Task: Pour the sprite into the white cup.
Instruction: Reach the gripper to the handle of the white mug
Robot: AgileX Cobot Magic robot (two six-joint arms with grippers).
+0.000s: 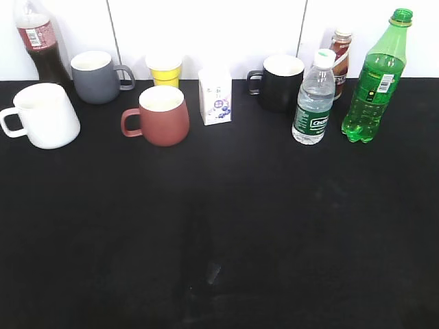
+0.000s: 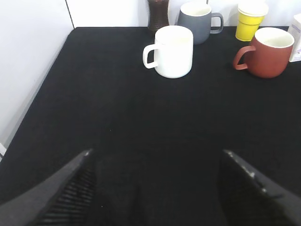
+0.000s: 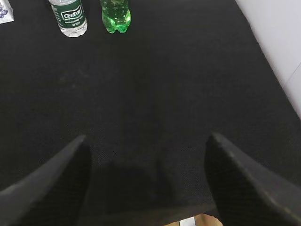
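The left gripper grabs the cup by its slim side handle [image 1: 4, 123] next, since the white cup's round body [image 1: 52, 120] is too wide for the fingers.
The sprite [image 1: 376, 79], a tall green bottle with a green cap, stands upright at the back right of the black table; its base shows in the right wrist view [image 3: 115, 18]. The white cup [image 1: 45, 115] stands at the back left with its handle to the left; it also shows in the left wrist view [image 2: 172, 51]. My left gripper [image 2: 155, 157] is open and empty, well short of the white cup. My right gripper [image 3: 146, 141] is open and empty near the table's front edge, far from the sprite. Neither arm shows in the exterior view.
Along the back stand a cola bottle [image 1: 40, 41], a grey mug [image 1: 97, 75], a yellow cup [image 1: 164, 70], a reddish-brown mug [image 1: 162, 115], a small white carton [image 1: 215, 96], a black mug [image 1: 280, 82], a clear water bottle [image 1: 314, 99] and a brown bottle [image 1: 340, 58].
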